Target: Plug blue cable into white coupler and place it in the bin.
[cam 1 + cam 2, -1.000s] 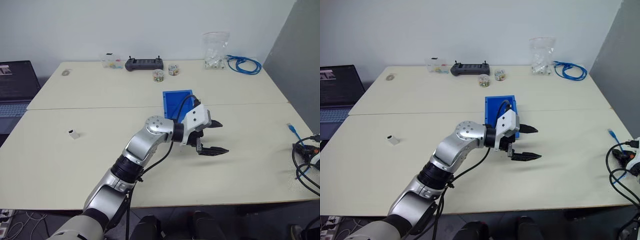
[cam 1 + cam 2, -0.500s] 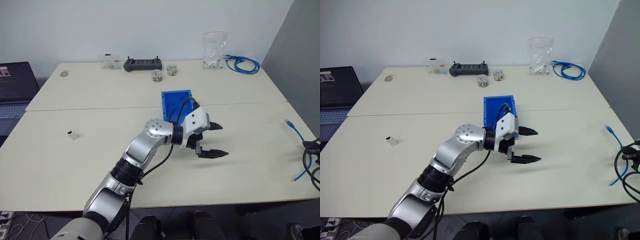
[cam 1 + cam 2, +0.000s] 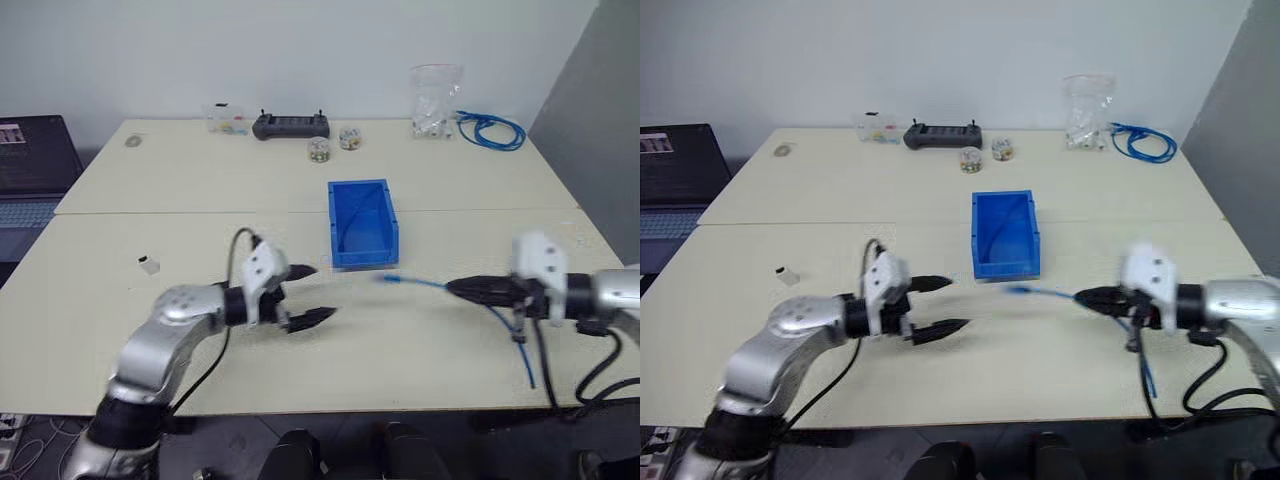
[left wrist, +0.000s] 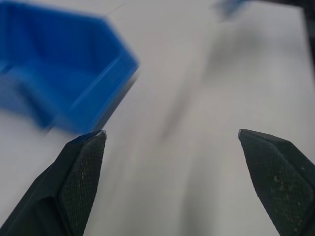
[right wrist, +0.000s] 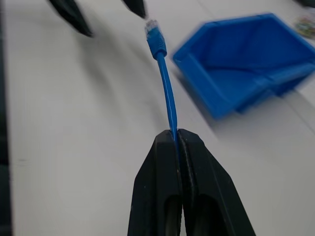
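Note:
My left gripper's fingers are still short of the blue cable, so closing now would miss. My left gripper should lower about 6 cm first, then close on the cable.
My right gripper is shut on the blue cable, near its free end, just above the table in front of the bin. The cable's clear plug sticks out past the fingers toward my left gripper. The rest of the cable trails back under my right arm. The left gripper hangs open and empty over the table, to the front left of the bin; the gap between its fingertips is bare. The white coupler lies alone far to the left. The bin is empty.
Along the far edge stand a black controller, small jars, a clear plastic bag and a coiled bundle of blue cable. A laptop sits at the far left. A grey partition bounds the right side.
My left arm swung left, away from the bin's front, with its gripper still open. My right arm came in from the right edge, shut on the blue cable and carrying it toward the middle.

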Robot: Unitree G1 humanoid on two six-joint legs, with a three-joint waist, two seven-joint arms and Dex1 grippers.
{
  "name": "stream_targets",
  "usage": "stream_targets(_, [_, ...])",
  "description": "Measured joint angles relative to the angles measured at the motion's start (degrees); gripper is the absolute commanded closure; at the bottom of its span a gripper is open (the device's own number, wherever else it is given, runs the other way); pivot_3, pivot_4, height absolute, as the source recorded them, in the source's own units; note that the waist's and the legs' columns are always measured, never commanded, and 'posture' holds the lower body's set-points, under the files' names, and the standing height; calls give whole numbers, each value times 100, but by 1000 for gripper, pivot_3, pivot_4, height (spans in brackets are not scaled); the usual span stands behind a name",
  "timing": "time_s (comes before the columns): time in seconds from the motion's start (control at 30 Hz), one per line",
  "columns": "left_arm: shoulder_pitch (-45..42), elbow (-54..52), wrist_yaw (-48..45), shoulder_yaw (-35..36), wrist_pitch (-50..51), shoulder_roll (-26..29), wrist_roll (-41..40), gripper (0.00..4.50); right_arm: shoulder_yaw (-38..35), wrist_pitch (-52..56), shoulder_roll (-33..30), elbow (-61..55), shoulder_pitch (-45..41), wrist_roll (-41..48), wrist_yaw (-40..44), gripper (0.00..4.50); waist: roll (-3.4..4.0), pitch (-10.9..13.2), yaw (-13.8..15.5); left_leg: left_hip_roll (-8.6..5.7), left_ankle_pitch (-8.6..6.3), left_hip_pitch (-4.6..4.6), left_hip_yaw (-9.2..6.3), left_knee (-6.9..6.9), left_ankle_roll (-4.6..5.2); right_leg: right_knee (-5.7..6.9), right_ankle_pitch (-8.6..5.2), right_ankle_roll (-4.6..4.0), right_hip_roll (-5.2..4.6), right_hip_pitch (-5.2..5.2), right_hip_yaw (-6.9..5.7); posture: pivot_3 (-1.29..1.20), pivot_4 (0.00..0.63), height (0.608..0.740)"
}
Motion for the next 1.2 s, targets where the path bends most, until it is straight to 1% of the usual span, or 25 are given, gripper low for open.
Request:
stream_targets(0.03, [370,-32,38,166,-197,162,99,0,503,-137,289,255,-366,-300,44,4481,-1,0,-11,0,0,2,2,-2,0,0,12,-24,-1,-1,2,0,150,740])
stream_targets(0.13, [926,5,46,268,-708,441,385,0,1443,-420,969,991,-943,-899,104,4481,0,1,-11,-2,0,-5,1,-5,-1,6,15,-36,-3,-15,0,0,150,740])
stream_targets(0.2, [1106,92,93,318,-1007,477,527,0,1946,-652,1357,1573,-1281,-1207,264,4481,1,2,51,-4,1,-13,-6,-4,-1,6,16,-39,-6,-23,-5,0,150,740])
stream_targets(0.27, [1138,145,157,338,-1113,475,569,0,2198,-803,1598,1919,-1507,-1403,343,4481,1,2,83,-6,0,-18,-7,-4,-2,4,17,-40,-7,-25,-6,0,150,740])
stream_targets(0.4, [1253,250,209,456,-1387,474,571,0,2684,-1073,2440,3186,-2216,-1876,440,4481,1,2,84,-5,0,-13,-5,-7,-3,10,22,-49,-6,-27,-5,0,150,740])
stream_targets(0.43, [1251,297,216,458,-1430,474,575,0,2736,-1095,2543,3344,-2286,-1939,448,4481,1,2,84,-4,0,-14,-6,-8,-3,11,24,-52,-5,-30,-6,0,150,740])
stream_targets(0.5, [1257,410,215,474,-1537,480,593,0,2855,-1186,2739,3793,-2435,-2075,539,4028,2,3,92,-5,0,-15,-11,-8,-3,13,25,-54,-5,-30,-10,0,150,740])
stream_targets(0.53, [1250,467,202,473,-1603,494,607,0,2901,-1232,2812,3972,-2496,-2138,565,3941,2,3,94,-5,0,-14,-11,-7,-4,13,26,-54,-5,-29,-10,0,150,740])
stream_targets(0.6, [1222,561,169,472,-1704,542,633,0,2923,-1315,2896,4198,-2550,-2227,631,3326,2,3,94,-5,0,-14,-11,-8,-4,13,26,-55,-5,-30,-11,0,150,740])
stream_targets(0.67, [1185,648,145,471,-1782,580,648,0,2911,-1359,2950,4347,-2601,-2249,681,2850,3,3,87,-5,0,-13,-11,-9,-3,14,26,-55,-5,-30,-10,0,150,740])
stream_targets(0.7, [1146,717,130,471,-1835,589,648,0,2908,-1383,2990,4418,-2643,-2263,686,2698,3,3,84,-4,0,-11,-11,-9,-4,15,26,-56,-4,-30,-10,0,150,740])
stream_targets(0.73, [1107,793,101,466,-1909,604,655,0,2905,-1408,3023,4493,-2707,-2276,685,2376,3,3,79,-4,0,-10,-12,-9,-3,17,27,-57,-3,-30,-11,0,150,740])
stream_targets(0.83, [1027,965,-12,402,-2090,660,721,0,2771,-1398,2986,4537,-2768,-2263,735,1741,4,4,61,-4,0,-10,-12,-10,-3,18,28,-58,-2,-31,-12,0,150,740])
stream_targets(0.87, [1000,1027,-64,363,-2149,677,749,0,2681,-1340,2929,4503,-2772,-2237,800,1434,4,4,51,-4,0,-11,-12,-10,-3,17,28,-58,-2,-30,-12,0,150,740])
stream_targets(0.9, [984,1044,-110,328,-2180,691,767,0,2648,-1282,2829,4425,-2773,-2193,890,1305,6,5,55,-5,0,-14,-14,-9,-3,16,28,-58,-3,-31,-12,0,150,740])
stream_targets(0.93, [964,1054,-164,263,-2207,707,792,0,2572,-1169,2676,4261,-2765,-2113,1024,985,7,6,59,-6,-1,-15,-14,-8,-3,16,28,-58,-5,-30,-13,0,150,740])
stream_targets(1.0, [894,1085,-261,52,-2331,705,877,0,2338,-881,2254,3603,-2596,-1879,1275,575,10,8,81,-8,-1,-16,-14,-8,-3,13,28,-57,-7,-30,-12,0,150,740])
stream_targets(1.07, [801,1170,-282,-129,-2422,675,995,0,2063,-626,1987,2993,-2327,-1718,1288,40,9,7,93,-6,-2,-16,-18,-10,-3,13,27,-57,-6,-29,-15,0,150,740])
stream_targets(1.2, [536,1297,-211,-433,-2697,570,1316,0,1835,-189,1830,2012,-1575,-1530,1049,40,10,6,101,-4,-2,-16,-18,-11,-3,17,27,-57,-5,-30,-14,0,150,740])
